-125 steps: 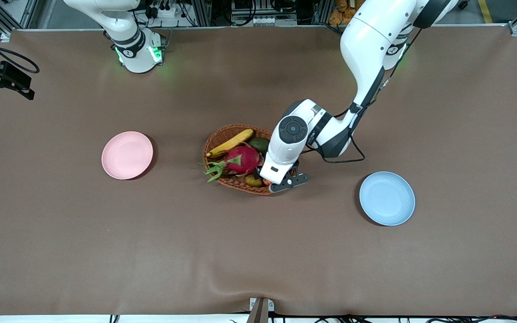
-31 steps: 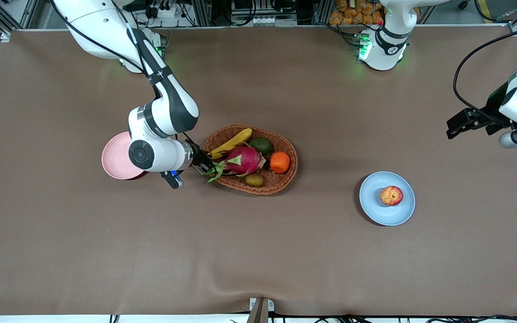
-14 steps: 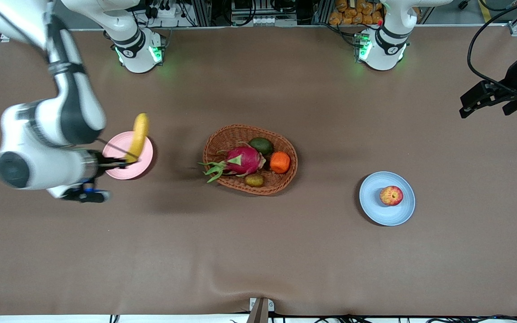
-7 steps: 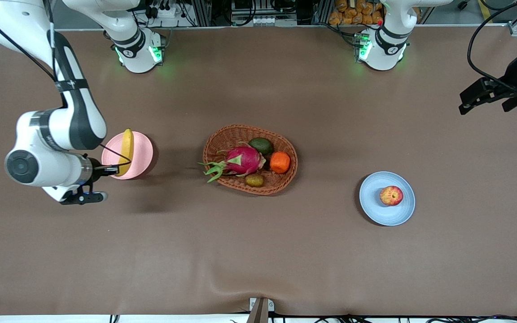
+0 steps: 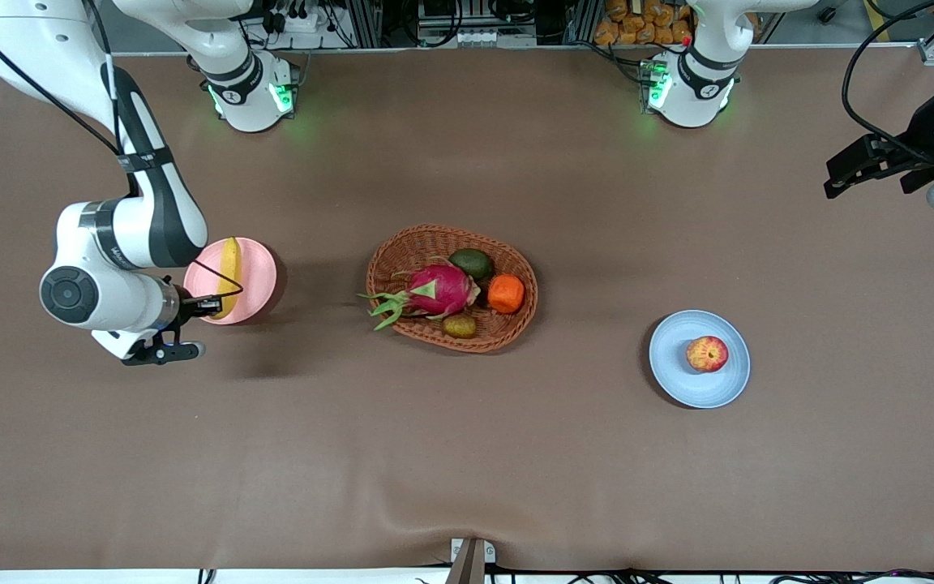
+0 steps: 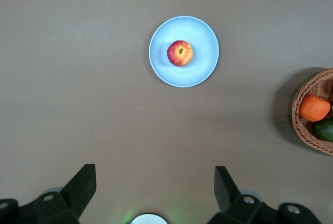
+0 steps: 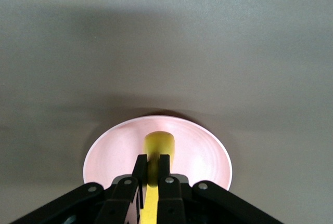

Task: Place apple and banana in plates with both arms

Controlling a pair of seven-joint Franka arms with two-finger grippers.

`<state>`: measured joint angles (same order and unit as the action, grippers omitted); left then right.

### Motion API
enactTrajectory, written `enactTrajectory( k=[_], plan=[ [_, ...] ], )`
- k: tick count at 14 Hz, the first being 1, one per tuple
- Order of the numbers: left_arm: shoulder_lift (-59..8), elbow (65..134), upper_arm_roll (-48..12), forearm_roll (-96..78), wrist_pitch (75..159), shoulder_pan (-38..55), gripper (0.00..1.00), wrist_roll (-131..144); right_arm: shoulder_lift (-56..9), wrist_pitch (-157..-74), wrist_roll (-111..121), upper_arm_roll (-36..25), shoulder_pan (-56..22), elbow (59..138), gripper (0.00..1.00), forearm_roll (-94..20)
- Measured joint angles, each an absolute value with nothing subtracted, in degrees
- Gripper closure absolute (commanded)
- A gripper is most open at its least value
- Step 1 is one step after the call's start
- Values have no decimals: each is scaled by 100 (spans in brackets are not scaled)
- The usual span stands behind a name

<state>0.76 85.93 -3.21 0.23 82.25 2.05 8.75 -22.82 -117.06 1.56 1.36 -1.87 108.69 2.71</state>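
Note:
The banana (image 5: 229, 265) (image 7: 158, 145) lies in the pink plate inside its rim and would rest there, so it is time for my right gripper to release the banana.
My right gripper (image 5: 209, 305) is shut on the yellow banana (image 5: 229, 265), which lies over the pale pink plate (image 5: 254, 280) toward the right arm's end of the table. In the right wrist view the fingers (image 7: 139, 168) clamp the banana (image 7: 158, 145) over the pink plate (image 7: 203, 151). The red apple (image 5: 707, 354) lies in the light blue plate (image 5: 678, 369) toward the left arm's end. It also shows in the left wrist view (image 6: 180, 53) on the blue plate (image 6: 204, 68). My left gripper (image 5: 844, 174) is open and empty, raised over the table's edge at the left arm's end.
An oval wicker basket (image 5: 402, 251) stands mid-table with a magenta dragon fruit (image 5: 438, 290), an orange (image 5: 505, 293), a green avocado (image 5: 472, 263) and a small brown fruit (image 5: 459, 326).
My right gripper carried the banana from the basket to the pink plate and has lowered it onto the plate. The left arm rose and moved back to its end of the table.

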Motion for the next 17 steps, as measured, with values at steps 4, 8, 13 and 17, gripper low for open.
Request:
enactTrajectory(
  k=[4, 8, 13, 17],
  plan=[
    [77, 8590, -319, 19, 8183, 205, 0, 875, -2286, -11773, 156, 122, -171, 10967, 57, 275],
    [77, 8590, -319, 19, 8171, 205, 0, 875, -2294, -11787, 154, 113, -141, 10997, 0, 280],
    [76, 8590, -321, 19, 8168, 212, 0, 875, -2289, -11483, 157, 115, -72, 10669, 0, 308],
    [77, 8581, -323, 19, 8165, 215, 0, 875, -2243, -10174, 180, 155, -76, 9176, 0, 307]
  ],
)
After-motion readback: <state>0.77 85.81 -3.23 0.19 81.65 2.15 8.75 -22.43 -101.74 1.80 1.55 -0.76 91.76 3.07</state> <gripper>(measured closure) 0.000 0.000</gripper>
